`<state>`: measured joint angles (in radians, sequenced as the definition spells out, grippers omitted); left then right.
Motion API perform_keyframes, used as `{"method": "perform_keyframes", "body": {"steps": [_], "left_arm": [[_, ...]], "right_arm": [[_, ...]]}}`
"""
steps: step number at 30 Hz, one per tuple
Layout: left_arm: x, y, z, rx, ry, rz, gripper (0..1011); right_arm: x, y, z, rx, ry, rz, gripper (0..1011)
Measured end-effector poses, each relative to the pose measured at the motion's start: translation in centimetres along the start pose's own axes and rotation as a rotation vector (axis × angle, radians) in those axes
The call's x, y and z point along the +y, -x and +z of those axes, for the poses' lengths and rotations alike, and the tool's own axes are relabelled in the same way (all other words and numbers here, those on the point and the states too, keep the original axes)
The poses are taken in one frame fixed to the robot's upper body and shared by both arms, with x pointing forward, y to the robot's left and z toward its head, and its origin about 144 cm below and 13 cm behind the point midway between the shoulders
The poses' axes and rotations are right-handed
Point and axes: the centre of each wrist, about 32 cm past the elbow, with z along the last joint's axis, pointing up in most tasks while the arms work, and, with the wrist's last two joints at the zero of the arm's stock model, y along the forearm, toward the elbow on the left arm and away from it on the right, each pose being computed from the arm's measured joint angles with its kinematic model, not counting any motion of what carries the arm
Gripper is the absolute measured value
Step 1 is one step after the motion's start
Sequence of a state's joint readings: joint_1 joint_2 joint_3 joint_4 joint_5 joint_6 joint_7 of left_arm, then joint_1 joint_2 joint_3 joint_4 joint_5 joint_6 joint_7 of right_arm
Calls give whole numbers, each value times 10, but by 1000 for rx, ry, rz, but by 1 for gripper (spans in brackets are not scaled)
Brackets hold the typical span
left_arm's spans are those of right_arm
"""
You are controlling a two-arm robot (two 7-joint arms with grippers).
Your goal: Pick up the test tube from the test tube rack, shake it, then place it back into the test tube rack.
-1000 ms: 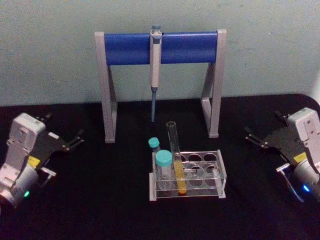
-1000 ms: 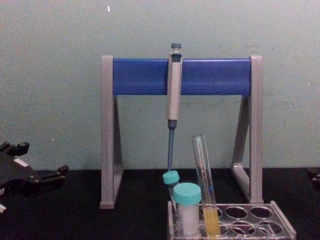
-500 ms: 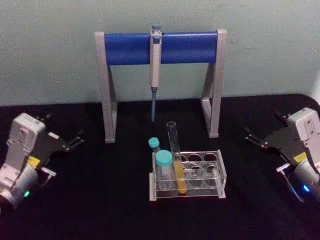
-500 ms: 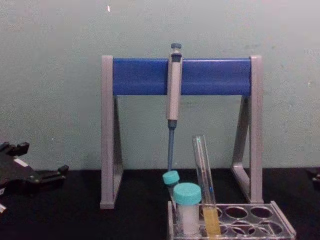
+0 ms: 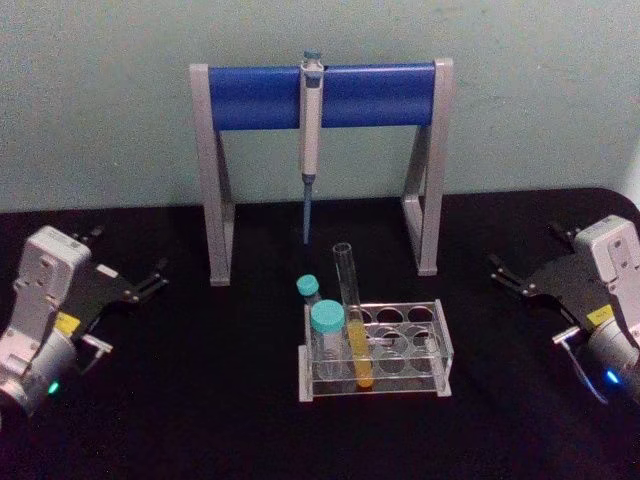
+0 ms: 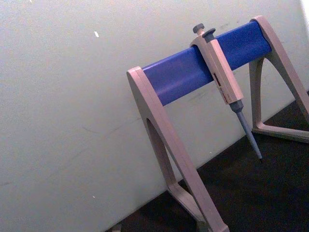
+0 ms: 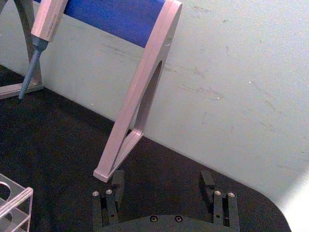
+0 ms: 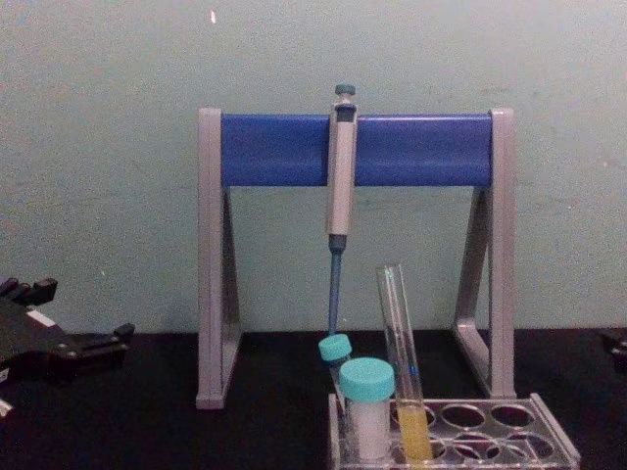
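Observation:
I should next grab the test tube by its clear upper part [image 8: 397, 325] with my right gripper, because the rack and a teal-capped vial [image 8: 368, 403] crowd the test tube's lower end.
The test tube [image 5: 351, 318] stands leaning in the front row of the test tube rack [image 5: 430, 352], uncapped, with yellow liquid in its lower part. From the chest the test tube [image 8: 400, 352] rises above the rack [image 8: 529, 429]. My left gripper [image 5: 128, 255] rests open at the table's left, far from the rack. At the right side my right gripper [image 5: 527, 250] also rests open and holds nothing. In the right wrist view the right gripper [image 7: 161, 180] has its fingers wide apart, with a corner of the rack [image 7: 14, 200] at the edge.
A grey-and-blue pipette stand [image 5: 320, 95] stands behind the rack with a pipette [image 5: 310, 130] hanging from its bar. A teal-capped white vial [image 5: 327, 335] and a small teal-capped tube [image 5: 308, 295] sit in the rack left of the test tube. Black table, pale wall behind.

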<state>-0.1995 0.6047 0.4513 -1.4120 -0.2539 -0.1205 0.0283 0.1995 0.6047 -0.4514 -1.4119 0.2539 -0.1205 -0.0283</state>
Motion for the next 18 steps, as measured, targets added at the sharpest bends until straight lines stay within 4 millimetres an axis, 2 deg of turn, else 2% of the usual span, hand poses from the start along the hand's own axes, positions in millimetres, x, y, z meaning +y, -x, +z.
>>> {"method": "perform_keyframes", "body": {"steps": [18], "left_arm": [[0,0,0,0,0,0,1001]], "right_arm": [[0,0,0,0,0,0,1000]]}}
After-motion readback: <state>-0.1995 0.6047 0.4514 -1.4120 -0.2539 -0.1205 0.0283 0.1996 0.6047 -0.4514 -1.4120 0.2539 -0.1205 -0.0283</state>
